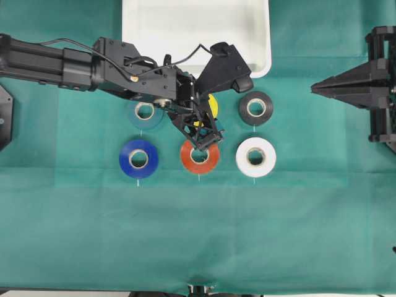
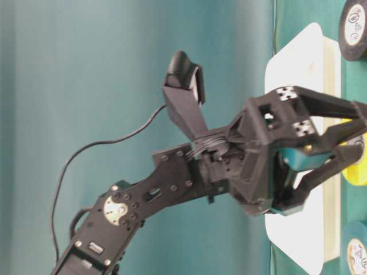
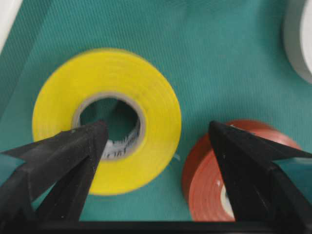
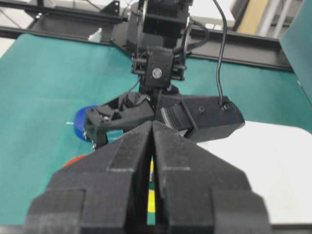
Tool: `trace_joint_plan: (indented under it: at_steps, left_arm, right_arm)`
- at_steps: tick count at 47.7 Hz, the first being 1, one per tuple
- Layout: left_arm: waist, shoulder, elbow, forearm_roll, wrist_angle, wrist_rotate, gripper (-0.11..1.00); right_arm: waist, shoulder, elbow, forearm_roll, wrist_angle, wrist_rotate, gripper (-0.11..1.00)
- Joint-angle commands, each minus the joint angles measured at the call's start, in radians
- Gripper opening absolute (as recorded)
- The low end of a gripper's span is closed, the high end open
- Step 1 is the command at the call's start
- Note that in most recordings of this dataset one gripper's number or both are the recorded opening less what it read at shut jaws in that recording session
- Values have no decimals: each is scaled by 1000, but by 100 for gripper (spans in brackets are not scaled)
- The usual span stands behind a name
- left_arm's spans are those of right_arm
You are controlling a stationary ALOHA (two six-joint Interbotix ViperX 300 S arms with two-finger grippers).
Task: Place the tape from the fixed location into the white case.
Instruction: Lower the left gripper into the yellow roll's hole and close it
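Observation:
My left gripper closes on the tape next, since its fingers stand in the tape's core hole (image 3: 113, 117) and beside its yellow outer rim (image 3: 168, 122).
The tape (image 3: 153, 102), a bright yellow roll with a pale core, lies flat on the green cloth. My left gripper (image 3: 157, 127) hangs open just above it. One finger (image 3: 58, 161) sits over the core hole. The other finger (image 3: 248, 165) is outside the roll, over the orange-red roll (image 3: 202, 165). Nothing is held. From overhead the left gripper (image 1: 207, 124) hides most of the tape (image 1: 213, 104). The white case (image 1: 197, 31) stands just beyond it at the back. My right gripper (image 1: 315, 88) is parked at the right edge, fingers pressed together.
Around the tape lie a pale blue roll (image 1: 145, 112), a black roll (image 1: 255, 107), a dark blue roll (image 1: 138, 159), the orange-red roll (image 1: 199, 156) and a white roll (image 1: 255, 156). The orange-red roll sits very close to the tape.

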Motion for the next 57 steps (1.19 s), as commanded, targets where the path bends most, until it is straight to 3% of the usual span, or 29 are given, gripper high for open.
trace_joint_plan:
  at_steps: [1,43,48,57]
  left_arm:
    - [5,-2,-17,-2,-3,-2,98]
    - [11,14,-20,-2,-15,-3,92]
    - [11,14,-23,-2,-14,-9,82]
    - [11,14,-23,-2,-12,-14,29]
  right_arm:
    - [0,11,-25,0,-3,0,0]
    - [0,17,-25,0,-5,0,0]
    - [0,18,-25,2,-6,0,0]
    - [0,17,-25,0,-8,0,0]
